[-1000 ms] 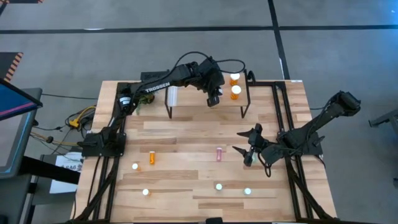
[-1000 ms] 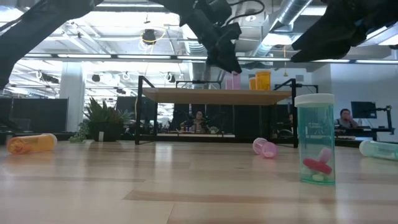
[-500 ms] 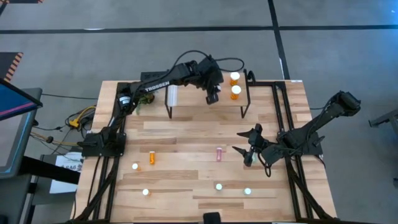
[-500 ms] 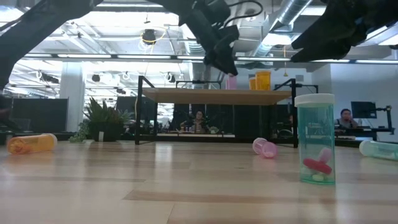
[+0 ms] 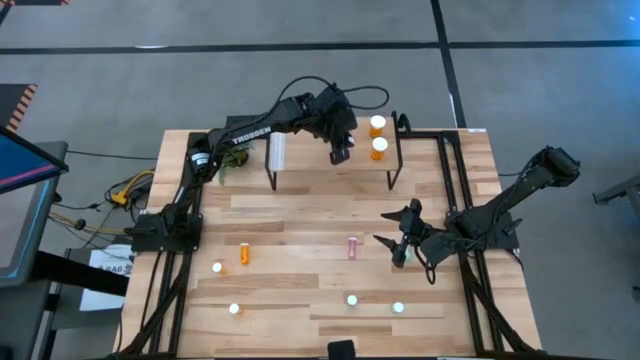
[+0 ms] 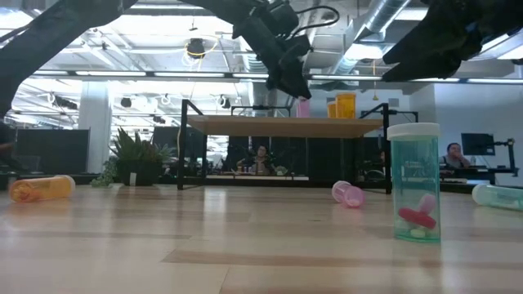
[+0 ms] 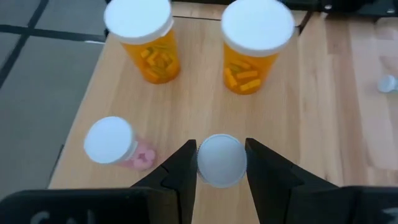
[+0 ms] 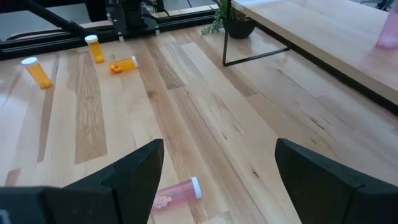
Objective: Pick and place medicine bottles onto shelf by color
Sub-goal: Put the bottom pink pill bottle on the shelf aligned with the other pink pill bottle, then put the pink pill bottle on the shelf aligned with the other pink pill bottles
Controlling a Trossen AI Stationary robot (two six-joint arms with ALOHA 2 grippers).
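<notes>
The held vial's cap (image 7: 222,160) is level with the pink vial's cap. My left gripper needs to let go of the vial now, as it would rest on the shelf.
My left gripper (image 5: 340,154) reaches over the light-wood shelf (image 5: 310,165) at the table's far side and is shut on a small white-capped vial (image 7: 221,160). The cap hides the vial's body. Two larger orange bottles (image 7: 140,37) (image 7: 255,40) and a pink vial (image 7: 115,144) stand on the shelf just beyond it. In the low view a pink body (image 6: 303,107) shows beside the fingers. My right gripper (image 5: 388,227) hangs open and empty over the table's right part, with a pink vial (image 8: 177,191) lying on its side before it. My left gripper pinches the vial at its white cap (image 7: 211,163) between its two fingers (image 7: 183,171), one on each side. The fingers come from above, pointing down. The vial is upright over the shelf; I cannot tell whether its bottom rests on the board.
The shelf has a pale strip (image 5: 277,150) at its left end and thin black legs (image 5: 272,180). On the table are a lying orange vial (image 5: 244,252), a pink one (image 5: 352,246), teal ones (image 5: 352,299) (image 5: 397,308) and white-capped ones (image 5: 217,267) (image 5: 234,309). A teal vial (image 6: 413,181) stands close to the low camera.
My left gripper has moved a little toward the table's far edge over the shelf, still shut on the vial.
</notes>
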